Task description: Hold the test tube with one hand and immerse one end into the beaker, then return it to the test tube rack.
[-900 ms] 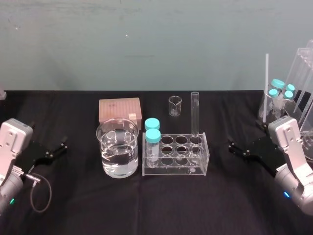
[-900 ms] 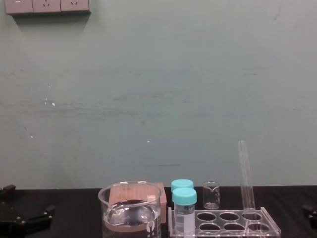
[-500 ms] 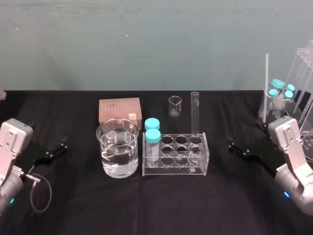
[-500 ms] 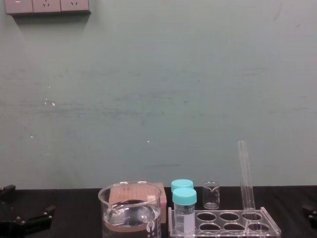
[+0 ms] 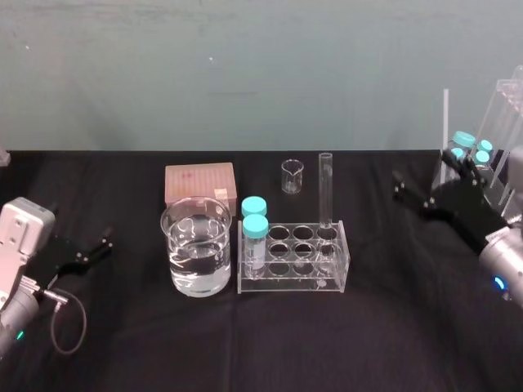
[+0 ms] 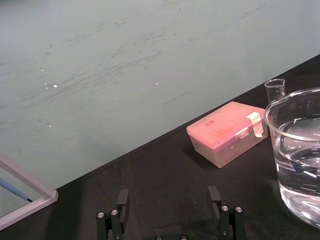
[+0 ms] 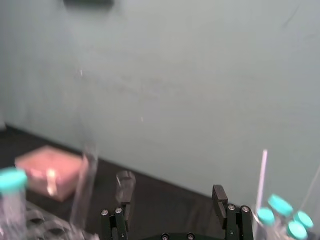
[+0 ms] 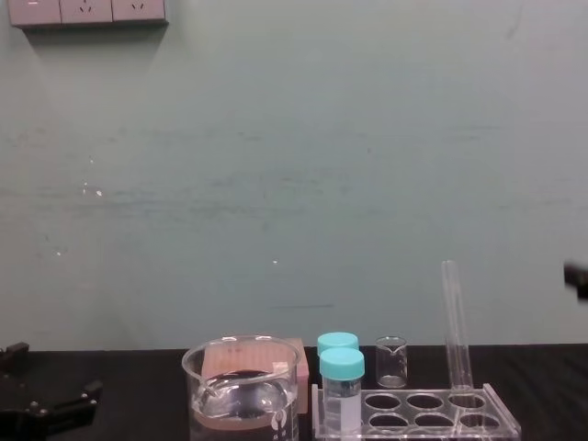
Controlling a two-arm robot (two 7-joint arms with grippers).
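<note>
My right gripper is going to grab the test tube next by its upper part [image 8: 453,299], which stands above the rack's holes. The rack closes around the test tube's lower end.
The test tube [image 5: 326,193] stands upright in the back right hole of the test tube rack [image 5: 334,263], near the table's middle; the chest view shows the test tube [image 8: 455,323] rising well above the rack [image 8: 501,412]. The beaker [image 5: 196,246], part full of clear liquid, stands just left of the rack. My right gripper [image 5: 423,181] hangs open and empty above the table, off to the right of the rack; its wrist view shows the right gripper [image 7: 171,205] with the tube [image 7: 82,190] blurred ahead. My left gripper [image 5: 80,226] rests open at the far left, facing the back wall, with the beaker [image 6: 300,150] off to its right.
A pink tip box [image 5: 200,183] sits behind the beaker and a tiny glass beaker [image 5: 292,176] behind the rack. Two teal-capped vials [image 5: 255,238] stand in the rack's left holes. A clear stand with teal-capped vials [image 5: 472,150] and a white rod [image 5: 446,122] crowd the far right.
My right gripper has lifted off its resting spot and moved up and back toward the stand at the right. The left gripper, tube, rack and beaker have stayed put.
</note>
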